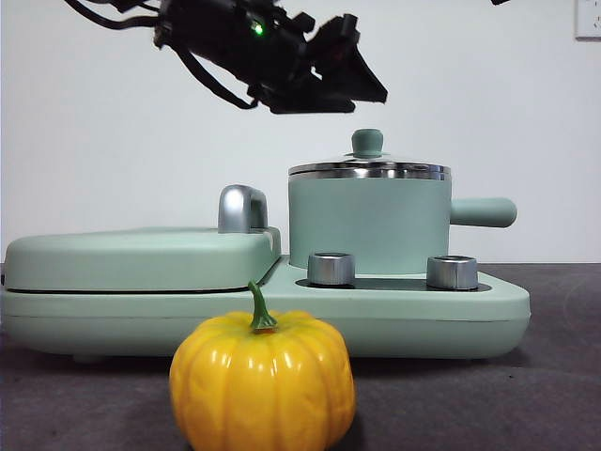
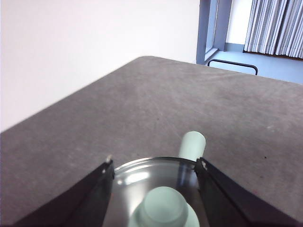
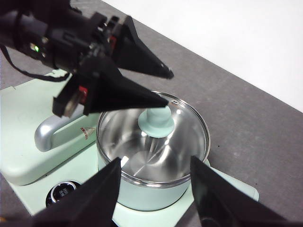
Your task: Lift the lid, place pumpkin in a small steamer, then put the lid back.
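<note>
The left gripper grabs the lid by its narrow mint-green knob (image 1: pixel 367 143) next, since the wide steel rim (image 1: pixel 369 171) sits flush on the steamer.
The lid (image 1: pixel 368 170) sits closed on the small pot (image 1: pixel 366 225), its mint knob (image 1: pixel 367 143) upright. My left gripper (image 1: pixel 362 70) hovers just above and slightly left of the knob, jaws open and empty. In the left wrist view the gripper (image 2: pixel 156 162) straddles the lid (image 2: pixel 137 177) from above, and the pot's handle (image 2: pixel 193 144) shows beyond it. The right wrist view shows the left gripper (image 3: pixel 168 88) over the lid (image 3: pixel 184 127). My right gripper (image 3: pixel 155 161) is open and empty, higher up over the pot (image 3: pixel 142 196). The pumpkin (image 1: pixel 263 385) stands on the table in front.
The pot stands on a mint-green cooker base (image 1: pixel 413 315) with two steel dials (image 1: pixel 331 268) (image 1: pixel 452 272). A flat hinged griddle cover (image 1: pixel 141 258) with a steel handle (image 1: pixel 241 209) lies to the left. A grey mat (image 2: pixel 142 104) covers the table.
</note>
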You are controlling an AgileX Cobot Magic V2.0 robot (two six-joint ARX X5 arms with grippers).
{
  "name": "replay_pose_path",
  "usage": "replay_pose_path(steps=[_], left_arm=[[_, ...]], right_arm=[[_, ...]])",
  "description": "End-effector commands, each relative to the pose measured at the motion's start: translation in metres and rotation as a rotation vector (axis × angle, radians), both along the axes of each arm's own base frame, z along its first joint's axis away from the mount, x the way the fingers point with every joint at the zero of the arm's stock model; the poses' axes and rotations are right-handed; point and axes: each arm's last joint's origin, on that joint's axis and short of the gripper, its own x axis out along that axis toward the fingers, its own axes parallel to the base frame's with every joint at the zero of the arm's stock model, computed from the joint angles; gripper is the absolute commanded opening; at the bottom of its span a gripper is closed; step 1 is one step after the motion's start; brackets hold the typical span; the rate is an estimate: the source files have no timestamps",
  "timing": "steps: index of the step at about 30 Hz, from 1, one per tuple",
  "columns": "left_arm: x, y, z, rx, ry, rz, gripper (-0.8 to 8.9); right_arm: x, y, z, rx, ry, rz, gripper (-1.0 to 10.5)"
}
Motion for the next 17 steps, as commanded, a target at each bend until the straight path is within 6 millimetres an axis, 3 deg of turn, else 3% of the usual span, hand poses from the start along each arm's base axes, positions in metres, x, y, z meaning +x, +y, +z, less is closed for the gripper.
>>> replay_pose_path(steps=[1,8,17], left_arm=[[0.001,-0.010,-0.003,-0.002,0.021,-0.015,2.80],[0.005,-0.013,-0.017,0.033,0.066,-0.015,2.80],[0.005,-0.013,-0.022,0.046,0.085,-0.014,2.78]], right_arm=[[0.001,0.001,0.005,0.019,-0.009,-0.001,2.3],[0.001,0.001,0.005,0.021,-0.006,-0.002,2.3],[0.001,0.001,0.005,0.021,-0.006,-0.002,2.3]])
